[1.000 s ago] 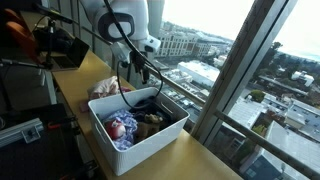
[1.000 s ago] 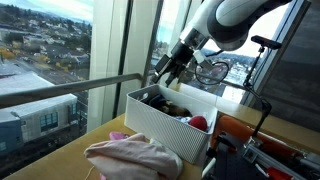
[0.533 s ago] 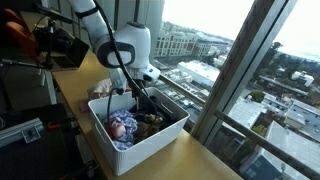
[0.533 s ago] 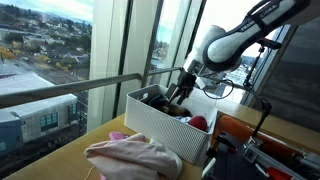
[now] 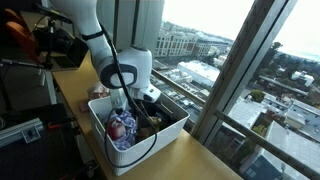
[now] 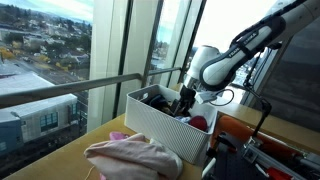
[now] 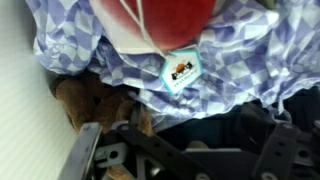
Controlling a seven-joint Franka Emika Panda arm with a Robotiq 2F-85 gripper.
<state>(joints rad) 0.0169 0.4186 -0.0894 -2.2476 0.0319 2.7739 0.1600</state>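
My gripper should lower about 3 cm toward the checked cloth's near edge next and only then close on that edge [image 5: 132,122] [image 7: 198,111], since my fingers stop short of the edge.
A white ribbed basket [image 5: 152,150] [image 6: 158,125] full of soft items stands on the wooden table. My gripper [image 5: 140,110] [image 6: 184,103] reaches down inside it, open, with nothing between its fingers. In the wrist view the gripper [image 7: 195,140] hovers just over a dark fabric [image 7: 200,122], beside a brown plush thing [image 7: 85,100]. Just beyond lies a blue-and-white checked cloth [image 7: 235,60] [image 5: 122,138] with a small tag [image 7: 181,72] and a red item [image 7: 160,15] [image 5: 118,127] on it. The fingers can be seen over the basket wall in the second exterior view.
A pink cloth [image 6: 135,155] lies on the table in front of the basket. Window frames and a railing [image 6: 60,92] stand right behind it. Dark equipment and a tripod [image 5: 55,45] crowd the table's far end, and a slanted window post [image 5: 235,70] rises beside the basket.
The arm has come down from above the basket's rim into the basket. The jaws have stayed open throughout.
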